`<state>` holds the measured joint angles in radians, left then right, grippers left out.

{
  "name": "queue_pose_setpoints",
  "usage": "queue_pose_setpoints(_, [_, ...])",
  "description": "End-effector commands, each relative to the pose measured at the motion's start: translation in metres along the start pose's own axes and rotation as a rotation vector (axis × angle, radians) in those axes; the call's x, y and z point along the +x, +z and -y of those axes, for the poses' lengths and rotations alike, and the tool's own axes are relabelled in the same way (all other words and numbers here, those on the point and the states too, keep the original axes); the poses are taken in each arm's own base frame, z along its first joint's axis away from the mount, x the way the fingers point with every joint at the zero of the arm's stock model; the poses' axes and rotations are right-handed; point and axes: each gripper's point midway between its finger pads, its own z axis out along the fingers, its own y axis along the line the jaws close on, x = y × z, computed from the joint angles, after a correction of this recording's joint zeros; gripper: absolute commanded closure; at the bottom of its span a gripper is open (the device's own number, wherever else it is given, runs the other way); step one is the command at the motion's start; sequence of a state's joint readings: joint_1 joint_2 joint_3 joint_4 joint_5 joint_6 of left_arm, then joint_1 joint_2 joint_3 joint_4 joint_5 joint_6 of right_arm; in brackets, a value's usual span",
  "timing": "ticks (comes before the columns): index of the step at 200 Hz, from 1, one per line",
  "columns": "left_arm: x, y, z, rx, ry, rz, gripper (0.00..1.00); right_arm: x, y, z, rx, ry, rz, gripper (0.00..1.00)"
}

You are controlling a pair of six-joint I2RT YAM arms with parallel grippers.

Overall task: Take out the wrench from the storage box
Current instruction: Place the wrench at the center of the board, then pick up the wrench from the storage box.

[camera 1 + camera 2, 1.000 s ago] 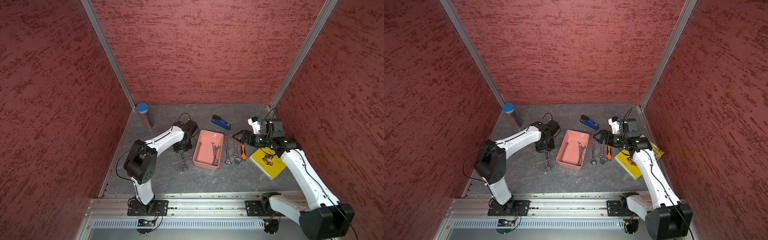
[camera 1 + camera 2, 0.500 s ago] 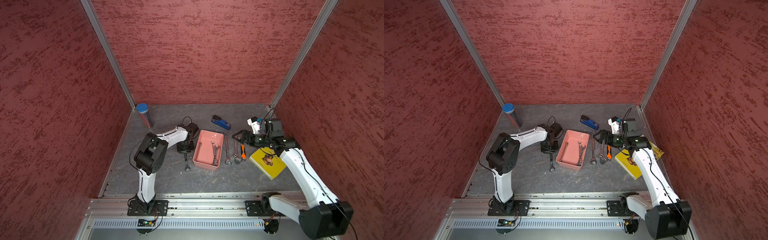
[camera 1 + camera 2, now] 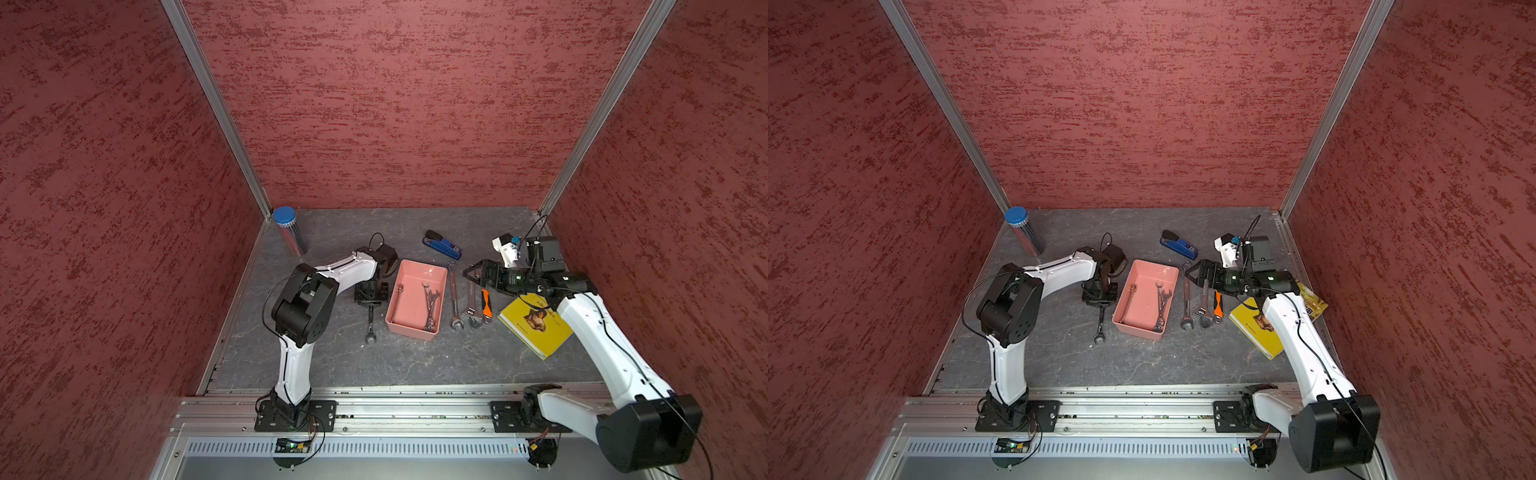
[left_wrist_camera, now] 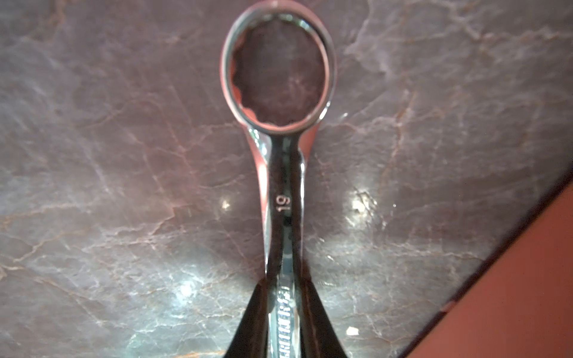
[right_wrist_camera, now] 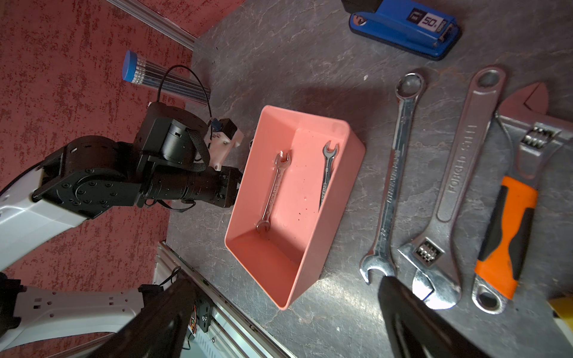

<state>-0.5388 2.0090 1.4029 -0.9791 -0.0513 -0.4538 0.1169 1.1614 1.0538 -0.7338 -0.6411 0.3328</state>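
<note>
My left gripper opens now, since the chrome ring-end wrench (image 3: 369, 322) is low above flat, empty floor beside the box and would land there.
The salmon-pink storage box (image 3: 411, 305) (image 3: 1142, 305) (image 5: 297, 201) sits mid-floor with small wrenches inside: one by its left wall (image 3: 397, 295) (image 5: 274, 192), others by its right wall (image 3: 430, 305) (image 5: 327, 173). Just left of the box, my left gripper (image 3: 370, 306) (image 3: 1100, 306) (image 4: 283, 297) is shut on the shank of a chrome ring-end wrench (image 3: 369, 322) (image 3: 1100, 324) (image 4: 283, 186), low over the floor; contact with the floor I cannot tell. My right gripper (image 3: 467, 272) (image 3: 1190, 272) (image 5: 283, 280) is open, holding nothing, above the tools right of the box.
Right of the box lie a long combination wrench (image 3: 454, 301) (image 5: 393, 173), a steel adjustable wrench (image 3: 471, 305) and an orange-handled one (image 3: 485, 305). A yellow book (image 3: 534, 328) lies under the right arm. A blue stapler (image 3: 442, 247) and a blue-capped tube (image 3: 291, 232) stand farther back.
The left arm's elbow has swung right and folded closer to the box. Its gripper and the held wrench came down toward the floor and shifted slightly right. The right arm has moved only slightly, mostly at the elbow.
</note>
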Motion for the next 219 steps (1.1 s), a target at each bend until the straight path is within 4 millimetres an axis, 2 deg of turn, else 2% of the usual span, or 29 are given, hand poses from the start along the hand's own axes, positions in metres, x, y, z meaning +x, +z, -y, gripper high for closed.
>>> queue_pose_setpoints(1, [0.003, 0.016, -0.007, -0.02, 0.042, -0.04, 0.86, -0.003, 0.002, -0.003, -0.019, -0.022, 0.005, 0.02])
queue_pose_setpoints(37, [-0.002, 0.01, -0.005, -0.01, 0.05, -0.021, 0.75, -0.004, 0.001, -0.005, -0.022, -0.026, 0.003, 0.02])
queue_pose_setpoints(67, [-0.011, -0.016, -0.007, -0.001, 0.044, 0.032, 0.66, -0.006, -0.002, -0.007, -0.017, -0.038, 0.009, 0.01])
queue_pose_setpoints(88, [-0.017, -0.043, -0.005, 0.023, 0.034, 0.08, 0.62, -0.007, -0.004, -0.008, -0.019, -0.044, 0.01, 0.02])
queue_pose_setpoints(123, [-0.014, -0.106, 0.008, 0.077, -0.021, 0.184, 0.6, -0.008, -0.007, -0.009, -0.009, -0.061, 0.009, 0.02])
queue_pose_setpoints(139, [-0.007, -0.132, 0.023, 0.097, -0.029, 0.234, 0.6, -0.009, -0.007, -0.009, 0.0, -0.064, 0.013, 0.02])
queue_pose_setpoints(152, [-0.001, -0.145, 0.04, 0.106, -0.018, 0.266, 0.6, -0.01, -0.008, -0.008, 0.006, -0.061, 0.018, 0.02])
queue_pose_setpoints(180, [0.01, -0.149, 0.08, 0.15, 0.022, 0.291, 0.6, -0.01, -0.008, -0.007, 0.015, -0.064, 0.022, 0.02])
queue_pose_setpoints(196, [0.012, -0.141, 0.1, 0.167, 0.051, 0.288, 0.61, -0.011, -0.009, -0.006, 0.017, -0.065, 0.026, 0.02])
queue_pose_setpoints(219, [0.011, -0.128, 0.119, 0.121, 0.114, 0.297, 0.61, -0.008, -0.01, -0.005, 0.024, -0.066, 0.031, 0.02])
